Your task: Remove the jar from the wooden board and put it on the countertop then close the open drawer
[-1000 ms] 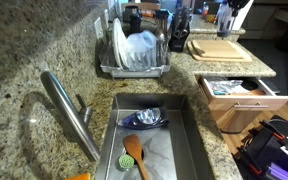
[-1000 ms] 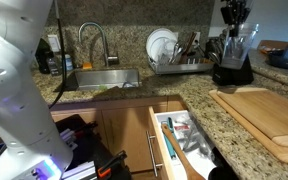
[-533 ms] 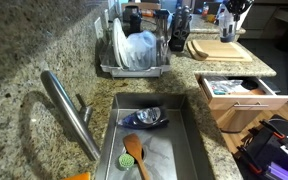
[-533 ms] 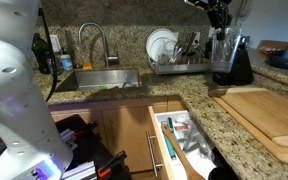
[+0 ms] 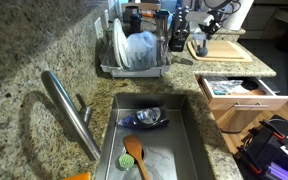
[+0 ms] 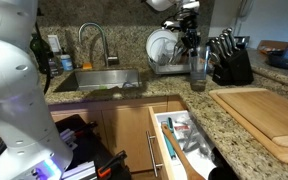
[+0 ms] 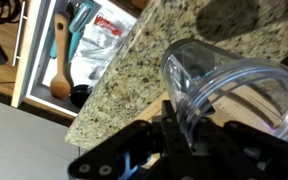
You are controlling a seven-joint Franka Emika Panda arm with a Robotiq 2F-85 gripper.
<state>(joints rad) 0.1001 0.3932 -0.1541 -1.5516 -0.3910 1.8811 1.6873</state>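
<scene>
My gripper holds the jar and should first lower it about 8 cm and move it about 8 cm across, away from the wooden board and toward the dish rack, until the jar's bottom meets the granite countertop. It's too early to let go, because the jar's lower end (image 5: 202,53) is still in the air above the granite countertop.
My gripper (image 6: 191,38) is shut on the rim of the jar (image 6: 197,68), a clear greyish glass jar. It holds the jar upright over the granite countertop (image 6: 134,95), between the dish rack and the wooden board (image 6: 266,115). I cannot tell whether the jar touches the counter. In an exterior view the gripper (image 5: 204,30) and jar (image 5: 201,44) are at the near-left edge of the board (image 5: 224,50). In the wrist view the jar (image 7: 234,85) fills the right side, pinched by my fingers (image 7: 182,128). The drawer (image 6: 181,142) stands open, also seen in an exterior view (image 5: 239,92) and in the wrist view (image 7: 69,50).
A dish rack (image 6: 174,62) with plates stands behind the jar, next to the steel sink (image 6: 99,80). A black knife block (image 6: 231,62) stands just right of the jar. Dark bottles (image 5: 179,25) line the back wall. Utensils lie in the sink (image 5: 144,140).
My gripper has carried the jar off the board's far end, sideways toward the dish rack and lower toward the counter. The drawer has not moved.
</scene>
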